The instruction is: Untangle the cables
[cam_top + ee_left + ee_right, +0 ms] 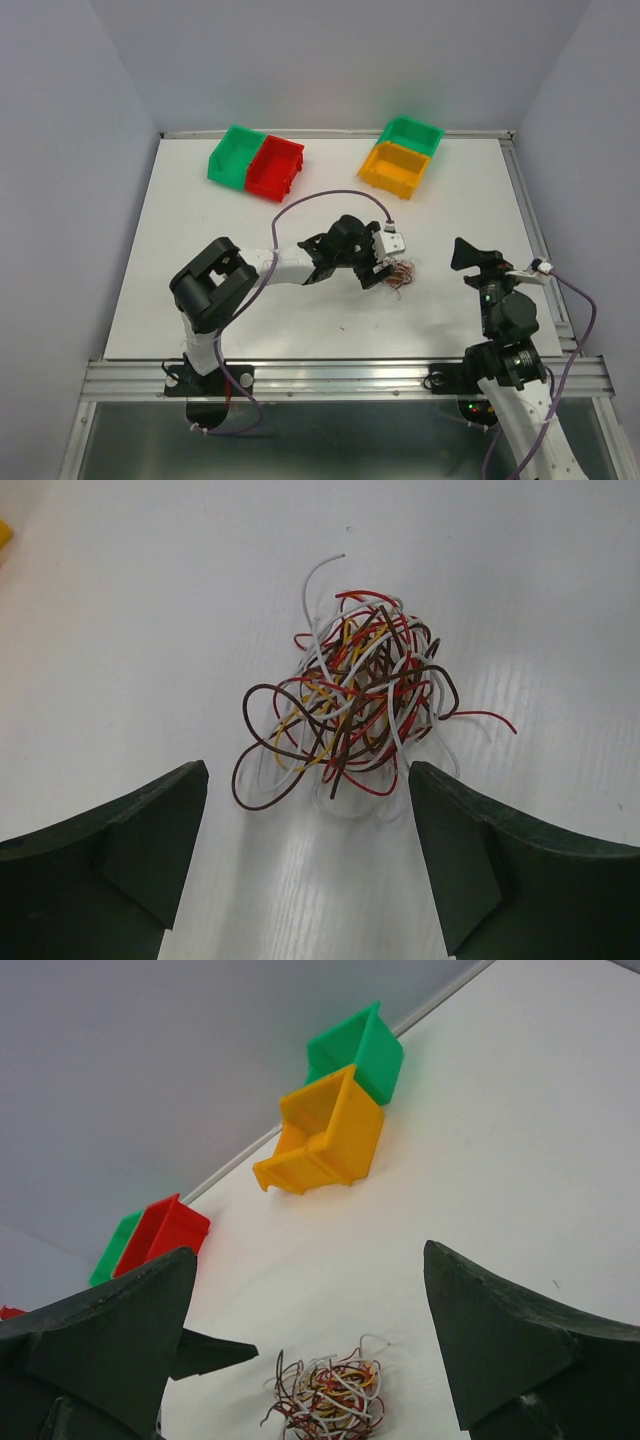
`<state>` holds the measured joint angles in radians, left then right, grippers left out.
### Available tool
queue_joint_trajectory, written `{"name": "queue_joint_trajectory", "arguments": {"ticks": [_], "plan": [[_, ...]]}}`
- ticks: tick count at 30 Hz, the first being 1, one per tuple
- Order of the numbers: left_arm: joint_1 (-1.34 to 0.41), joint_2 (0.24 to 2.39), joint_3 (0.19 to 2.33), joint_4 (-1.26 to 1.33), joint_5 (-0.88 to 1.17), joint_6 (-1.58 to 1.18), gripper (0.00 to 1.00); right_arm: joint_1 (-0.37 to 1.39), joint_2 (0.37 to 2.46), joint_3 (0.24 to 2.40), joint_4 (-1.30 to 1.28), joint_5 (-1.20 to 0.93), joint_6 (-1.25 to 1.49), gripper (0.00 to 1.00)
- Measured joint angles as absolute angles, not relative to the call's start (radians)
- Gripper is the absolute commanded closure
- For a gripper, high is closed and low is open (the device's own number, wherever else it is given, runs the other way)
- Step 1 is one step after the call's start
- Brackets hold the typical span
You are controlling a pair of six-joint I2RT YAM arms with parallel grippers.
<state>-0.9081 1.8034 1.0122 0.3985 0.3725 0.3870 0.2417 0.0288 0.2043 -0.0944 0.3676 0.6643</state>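
Observation:
My left gripper grabs the cables by the brown loop at their edge (248,712) next, to start loosening the tangle (365,685).
The cables (403,274) are a small tangle of thin red, brown, white and yellow wire lying on the white table (200,220) near its middle. My left gripper (378,272) is low over the table just left of the tangle. In the left wrist view it is open (308,775), with the tangle (355,695) just beyond the fingertips and touching neither finger. My right gripper (470,255) is raised to the right of the tangle, open and empty. In the right wrist view (308,1255) the tangle (328,1397) lies low between its fingers and farther off.
A green bin (232,155) and a red bin (275,167) stand side by side at the back left. A second green bin (412,134) and a yellow bin (395,168) stand at the back right. A metal rail runs along the table's near edge.

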Motion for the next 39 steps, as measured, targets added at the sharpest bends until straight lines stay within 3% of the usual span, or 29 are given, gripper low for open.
{"name": "queue_joint_trajectory", "arguments": {"ticks": [1, 4, 7, 9, 17, 29, 32, 39], "plan": [[-0.916, 1.814, 1.018, 0.397, 0.369, 0.385, 0.10, 0.242, 0.030, 0.204, -0.096, 0.374, 0.662, 0.00], [-0.942, 1.853, 1.055, 0.391, 0.359, 0.383, 0.27, 0.242, 0.036, 0.204, -0.099, 0.395, 0.658, 0.00], [-0.964, 1.904, 1.108, 0.371, 0.359, 0.390, 0.79, 0.242, 0.036, 0.204, -0.099, 0.407, 0.657, 0.00], [-0.979, 1.954, 1.163, 0.331, 0.356, 0.386, 1.00, 0.242, 0.036, 0.204, -0.099, 0.414, 0.654, 0.00], [-0.987, 1.948, 1.185, 0.270, 0.302, 0.399, 1.00, 0.242, 0.036, 0.204, -0.101, 0.419, 0.627, 0.00], [-0.979, 1.524, 1.068, 0.212, 0.313, 0.409, 1.00, 0.242, 0.046, 0.204, -0.105, 0.397, 0.604, 0.00], [-0.962, 1.411, 1.037, 0.207, 0.332, 0.403, 1.00, 0.242, 0.075, 0.204, -0.081, 0.278, 0.564, 0.00], [-0.808, 1.213, 0.974, 0.210, 0.381, 0.366, 1.00, 0.240, 0.364, 0.203, 0.223, -0.304, 0.509, 0.00]]}}
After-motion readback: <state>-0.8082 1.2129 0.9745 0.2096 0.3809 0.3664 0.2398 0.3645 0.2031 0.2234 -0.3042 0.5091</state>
